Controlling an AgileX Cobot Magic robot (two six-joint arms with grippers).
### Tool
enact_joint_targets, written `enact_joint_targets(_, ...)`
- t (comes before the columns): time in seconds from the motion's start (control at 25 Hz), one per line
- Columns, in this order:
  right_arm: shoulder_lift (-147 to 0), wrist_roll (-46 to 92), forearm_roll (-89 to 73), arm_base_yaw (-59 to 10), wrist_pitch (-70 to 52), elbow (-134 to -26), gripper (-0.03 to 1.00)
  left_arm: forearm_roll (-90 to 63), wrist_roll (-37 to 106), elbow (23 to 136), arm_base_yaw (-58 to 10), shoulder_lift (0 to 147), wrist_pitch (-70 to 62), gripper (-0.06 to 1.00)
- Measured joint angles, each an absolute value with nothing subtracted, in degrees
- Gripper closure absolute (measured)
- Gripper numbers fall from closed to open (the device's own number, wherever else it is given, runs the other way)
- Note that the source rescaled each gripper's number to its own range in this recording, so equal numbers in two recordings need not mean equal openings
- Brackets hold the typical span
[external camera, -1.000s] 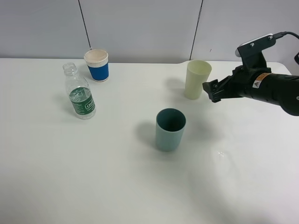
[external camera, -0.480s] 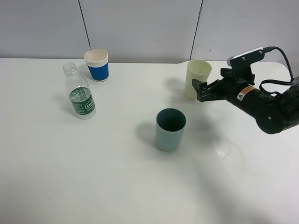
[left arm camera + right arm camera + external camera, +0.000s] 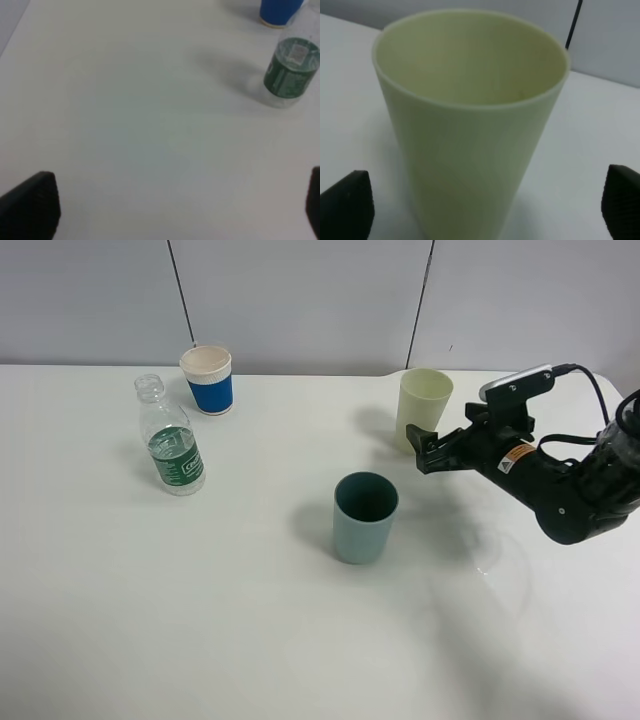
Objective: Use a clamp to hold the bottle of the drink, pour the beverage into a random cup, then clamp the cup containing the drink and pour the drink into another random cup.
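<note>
My right gripper grabs the yellow-green cup by its side (image 3: 418, 418) next, to pour the drink into the short teal cup (image 3: 365, 517).
The tall pale yellow-green cup (image 3: 422, 408) stands at the back right and fills the right wrist view (image 3: 470, 115). No liquid can be made out inside it. My right gripper (image 3: 424, 448) is open, low beside the cup's right side; its fingertips (image 3: 346, 202) stand wide on either side, short of the cup wall. The short teal cup (image 3: 365, 517) stands in the middle of the table. At the left stands the uncapped bottle (image 3: 172, 445) with its green label (image 3: 289, 72) and a little clear beverage. My left gripper (image 3: 172, 210) is open over bare table, far from the bottle.
A blue-and-white paper cup (image 3: 208, 380) stands behind the bottle at the back left, and its base shows in the left wrist view (image 3: 277, 12). A grey wall runs along the white table's (image 3: 250, 620) far edge. The left arm is outside the exterior view.
My right gripper has moved left and dropped lower, from beside the yellow-green cup's right to close against its lower side. The cups and bottle have not moved.
</note>
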State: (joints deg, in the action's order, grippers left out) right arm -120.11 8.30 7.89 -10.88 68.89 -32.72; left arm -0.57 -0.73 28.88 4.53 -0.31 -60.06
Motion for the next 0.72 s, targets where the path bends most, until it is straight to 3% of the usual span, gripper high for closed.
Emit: enact_joint_targets(0.72, -122.7, 7.9, 12.5, -10.9, 63.9, -44.1, 0.21, -0.6, -0.8, 28.9, 4.5, -0.3, -60.1, -0.06)
